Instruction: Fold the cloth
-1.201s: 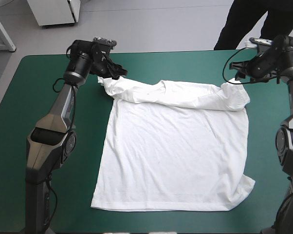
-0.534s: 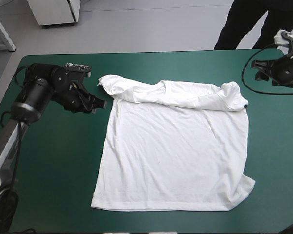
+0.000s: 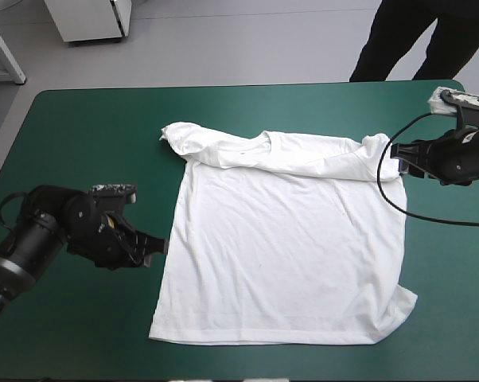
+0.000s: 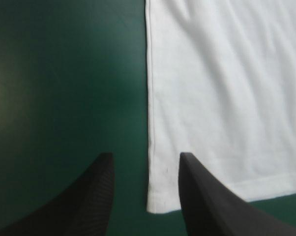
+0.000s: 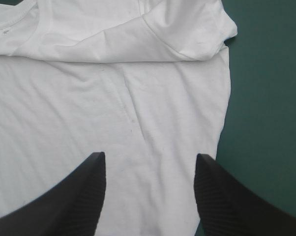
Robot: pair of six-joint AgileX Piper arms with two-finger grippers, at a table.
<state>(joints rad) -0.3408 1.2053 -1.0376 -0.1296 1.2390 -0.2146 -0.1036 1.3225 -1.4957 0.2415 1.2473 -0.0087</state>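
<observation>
The body of the T-shirt (image 3: 287, 239) lies spread flat on the cover. Next, my left gripper takes hold of its free side edge (image 3: 168, 255) to lift the shirt off the cover.
The white T-shirt (image 3: 287, 239) lies spread flat on the teal-green cover, collar toward the far edge and both sleeves folded in over the chest. My left gripper (image 3: 154, 245) is open beside the shirt's left side edge. In the left wrist view, the T-shirt (image 4: 226, 98) has that side edge running between the fingers of the left gripper (image 4: 145, 158), ending at the hem corner. My right gripper (image 3: 396, 159) is open at the folded right sleeve. In the right wrist view, the right gripper (image 5: 150, 156) hangs over the T-shirt (image 5: 113, 98) near its right side edge.
Bare teal-green cover (image 3: 80, 143) shows to the left of the shirt, and a narrower strip (image 3: 446, 263) to its right. The hem lies close to the table's front edge (image 3: 263, 374).
Earlier both grippers were at the shirt's shoulders. The left arm has swung toward the front edge along the shirt's left side. The right gripper drew away, then came back toward the right sleeve.
</observation>
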